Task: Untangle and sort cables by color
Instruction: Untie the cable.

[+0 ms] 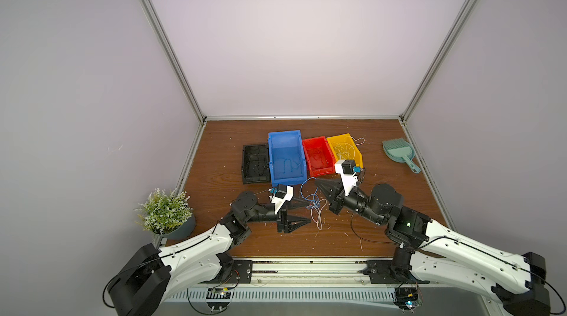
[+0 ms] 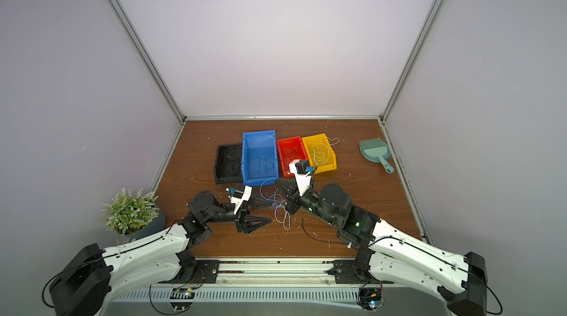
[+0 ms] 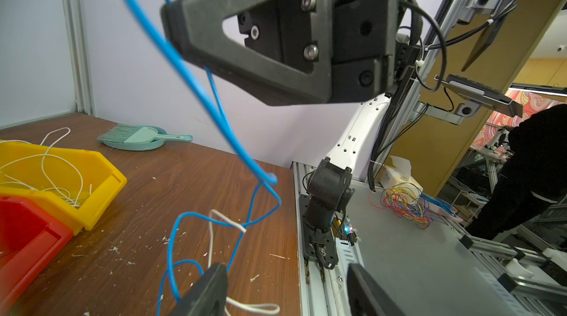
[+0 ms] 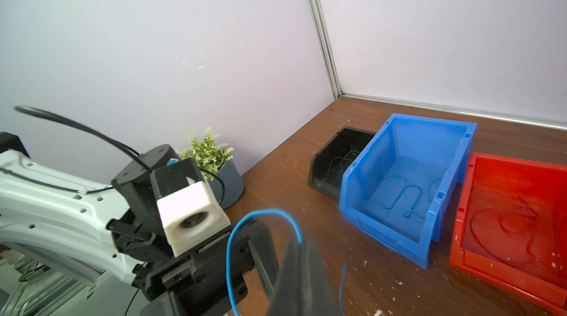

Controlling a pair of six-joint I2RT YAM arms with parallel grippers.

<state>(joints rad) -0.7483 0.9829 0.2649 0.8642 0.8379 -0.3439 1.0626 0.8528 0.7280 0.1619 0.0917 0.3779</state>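
Observation:
I will next grab only the white cable (image 1: 318, 217) with my left gripper, at its loop rather than at the blue crossing, to untangle the cables for sorting.
A tangle of blue cable (image 1: 312, 202) and white cable (image 1: 318, 217) hangs from my right gripper above the wooden table in front of the bins. My right gripper (image 1: 316, 180) is shut on the blue cable (image 4: 232, 239), whose loop arches up from the jaw tips (image 4: 299, 245). From there the blue cable (image 3: 214, 109) runs down to the tangle, crossing the white cable (image 3: 211, 237). My left gripper (image 1: 306, 212) is open beside the tangle, and the gap between its fingers (image 3: 287, 293) is empty. Sorted cables lie in the blue, red, yellow and black bins.
Behind the tangle stand a black bin (image 1: 256, 180), a blue bin (image 1: 283, 139), a red bin (image 1: 322, 172) and a yellow bin (image 1: 339, 137). A green dustpan with brush (image 1: 399, 151) lies at the back right. A potted plant (image 1: 164, 213) stands at the front left.

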